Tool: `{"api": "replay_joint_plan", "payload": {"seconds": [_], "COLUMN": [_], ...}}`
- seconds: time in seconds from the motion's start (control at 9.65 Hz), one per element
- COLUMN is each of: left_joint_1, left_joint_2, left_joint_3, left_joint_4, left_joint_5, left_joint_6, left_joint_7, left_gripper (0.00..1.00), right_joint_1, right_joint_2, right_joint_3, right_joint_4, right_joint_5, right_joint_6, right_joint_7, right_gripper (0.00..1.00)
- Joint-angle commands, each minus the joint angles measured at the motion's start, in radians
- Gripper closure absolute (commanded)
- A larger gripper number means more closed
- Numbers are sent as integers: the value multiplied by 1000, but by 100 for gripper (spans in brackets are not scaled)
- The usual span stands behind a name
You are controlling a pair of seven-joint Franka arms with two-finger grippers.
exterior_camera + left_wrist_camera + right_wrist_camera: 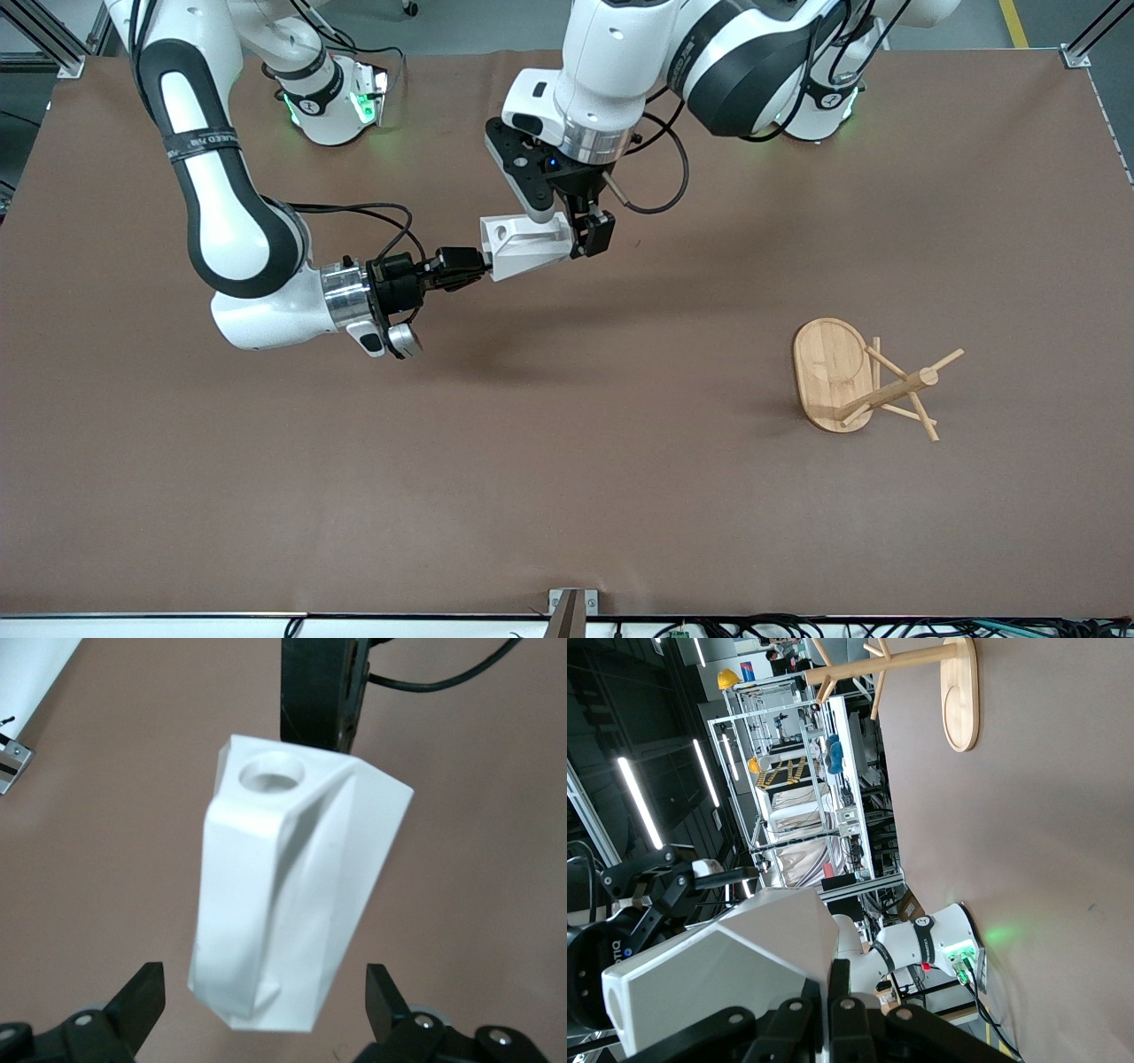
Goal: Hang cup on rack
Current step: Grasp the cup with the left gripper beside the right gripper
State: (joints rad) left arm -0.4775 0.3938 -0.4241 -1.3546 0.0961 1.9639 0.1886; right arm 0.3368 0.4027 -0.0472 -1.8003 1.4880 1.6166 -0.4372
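The white faceted cup's handle hole [272, 773] should stay free for a rack peg, so next I will grip the cup by its base end [266, 997] with my left gripper.
The white faceted cup [529, 244] is held in the air over the middle of the table, lying on its side. My right gripper [474, 265] is shut on the cup's rim end; in the right wrist view the gripper [837, 992] pinches the cup's wall [718, 974]. My left gripper [589, 234] is open, its jaws on either side of the cup's other end without touching it. In the left wrist view the cup [292, 895] shows its handle hole, and the gripper [261, 997] is spread wide. The bamboo rack [873, 385] stands upright toward the left arm's end.
The rack's oval base [828, 363] rests on the brown table, with thin pegs angled off its post. It also shows in the right wrist view [961, 691]. A metal bracket [571, 611] sits at the table's near edge.
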Motion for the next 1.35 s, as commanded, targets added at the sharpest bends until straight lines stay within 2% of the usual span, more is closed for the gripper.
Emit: {"api": "replay_joint_plan", "payload": {"seconds": [0.0,0.31,0.52,0.83,0.93,1.04,1.14,1.24], "left_joint_1": [-7,-7,-7,-6,-6,-4,0,10], "left_joint_2": [43,46,45,39,36,33,31,30], "left_joint_3": [1,-1,-1,-1,-1,1,1,4], "left_joint_4": [8,8,8,8,6,6,8,8], "left_joint_5": [33,31,31,33,33,33,33,30], "left_joint_6": [24,24,24,23,21,17,12,9], "left_joint_7": [6,37,35,34,26,25,23,22], "left_gripper": [0,0,7,57,71,73,74,74], "right_joint_1": [2,2,2,2,2,2,1,-5], "right_joint_2": [4,4,4,4,4,4,2,1], "right_joint_3": [3,10,15,15,15,15,13,9], "right_joint_4": [7,15,18,24,24,33,35,45], "right_joint_5": [26,26,24,23,23,23,23,21], "right_joint_6": [-6,-6,-14,-14,-14,-14,-17,-23], "right_joint_7": [-9,-6,-6,0,3,6,12,24], "right_gripper": [100,100,99,99,99,97,29,0]}}
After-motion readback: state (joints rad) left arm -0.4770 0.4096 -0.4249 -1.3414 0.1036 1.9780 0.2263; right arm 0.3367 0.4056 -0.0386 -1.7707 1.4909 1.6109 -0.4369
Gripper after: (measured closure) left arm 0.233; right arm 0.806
